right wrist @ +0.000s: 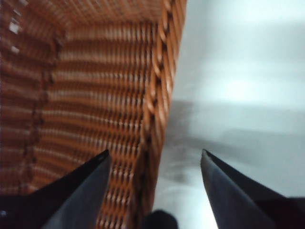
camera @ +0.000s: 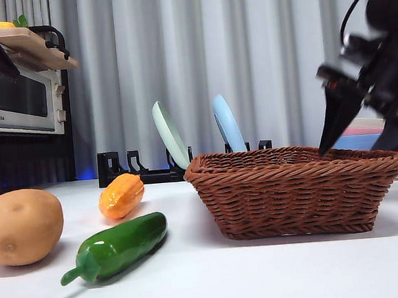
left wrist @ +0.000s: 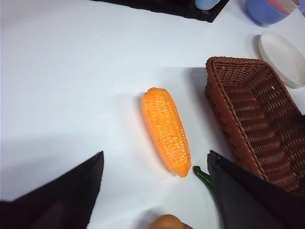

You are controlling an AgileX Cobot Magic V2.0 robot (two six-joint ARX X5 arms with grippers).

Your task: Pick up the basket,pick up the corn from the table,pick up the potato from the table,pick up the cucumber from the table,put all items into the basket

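Note:
The basket for the vegetables needs to be picked up next. My right gripper should take hold of the brown wicker basket by its braided rim [right wrist: 159,90].
The brown wicker basket [camera: 295,193] stands on the white table [camera: 216,279], right of centre. My right gripper [camera: 354,147] hangs open at its right end, one jaw inside and one outside the braided rim [right wrist: 159,90]. Left of the basket lie the orange corn [camera: 121,195], the dark green chili pepper [camera: 117,247] and the tan potato [camera: 20,226]. In the left wrist view my left gripper [left wrist: 156,155] is open above the table, with the corn [left wrist: 167,131] lying between and beyond its jaws and the basket [left wrist: 252,119] beside it. Only the chili pepper's tip end [left wrist: 202,175] and an edge of the potato [left wrist: 167,223] show there.
A black rack [camera: 142,169] behind the basket holds a green plate [camera: 170,134] and a blue plate [camera: 228,122]. A microwave [camera: 23,101] sits on a shelf at the far left. Stacked pastel bowls [left wrist: 267,9] and a white dish [left wrist: 283,57] stand beyond the basket.

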